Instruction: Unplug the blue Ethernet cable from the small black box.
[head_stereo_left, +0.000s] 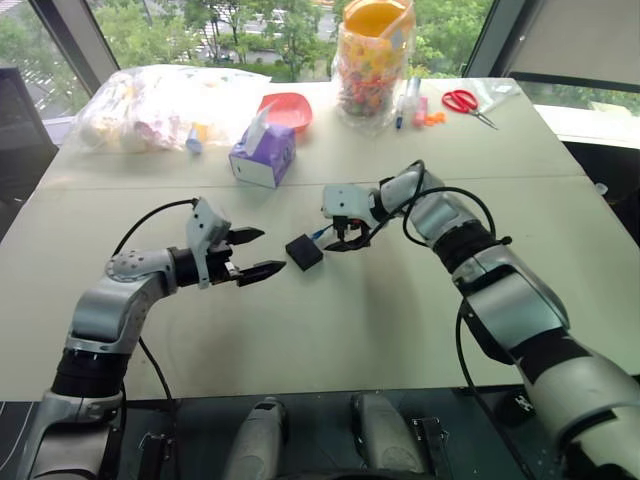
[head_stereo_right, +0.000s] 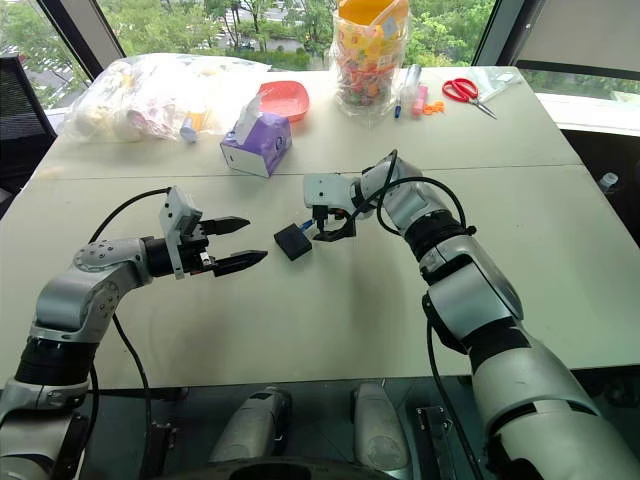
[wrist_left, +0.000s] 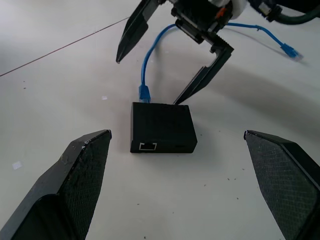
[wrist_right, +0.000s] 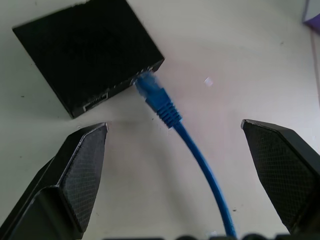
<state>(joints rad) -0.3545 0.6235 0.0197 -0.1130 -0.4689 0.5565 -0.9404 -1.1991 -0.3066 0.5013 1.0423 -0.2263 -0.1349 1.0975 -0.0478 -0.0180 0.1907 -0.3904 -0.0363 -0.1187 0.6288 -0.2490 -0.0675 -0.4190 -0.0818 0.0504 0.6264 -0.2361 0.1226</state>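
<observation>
My left gripper grabs the small black box's broad sides (head_stereo_left: 301, 251) beside the empty port next, to unplug the blue cable (head_stereo_left: 321, 233).
The small black box (head_stereo_left: 303, 252) lies flat on the pale table (head_stereo_left: 400, 330) between my two grippers. The blue Ethernet cable (wrist_right: 200, 165) runs from under my right gripper, and its plug (wrist_right: 156, 97) sits in a port on the box's (wrist_right: 87, 50) side. My right gripper (head_stereo_left: 347, 237) hangs open just right of the box, pointing down, its fingers either side of the cable near the plug. My left gripper (head_stereo_left: 255, 253) stands open a little left of the box, pointing at it. In the left wrist view the box (wrist_left: 162, 127) lies between the fingers (wrist_left: 82, 175), apart from them.
A purple tissue box (head_stereo_left: 262, 152) stands behind the black box. Further back are a red bowl (head_stereo_left: 287, 108), a full plastic bag (head_stereo_left: 160, 105), a jar of sweets (head_stereo_left: 372, 60), markers (head_stereo_left: 410, 100) and red scissors (head_stereo_left: 465, 102). The cable's loose end (wrist_left: 291, 50) lies on the table.
</observation>
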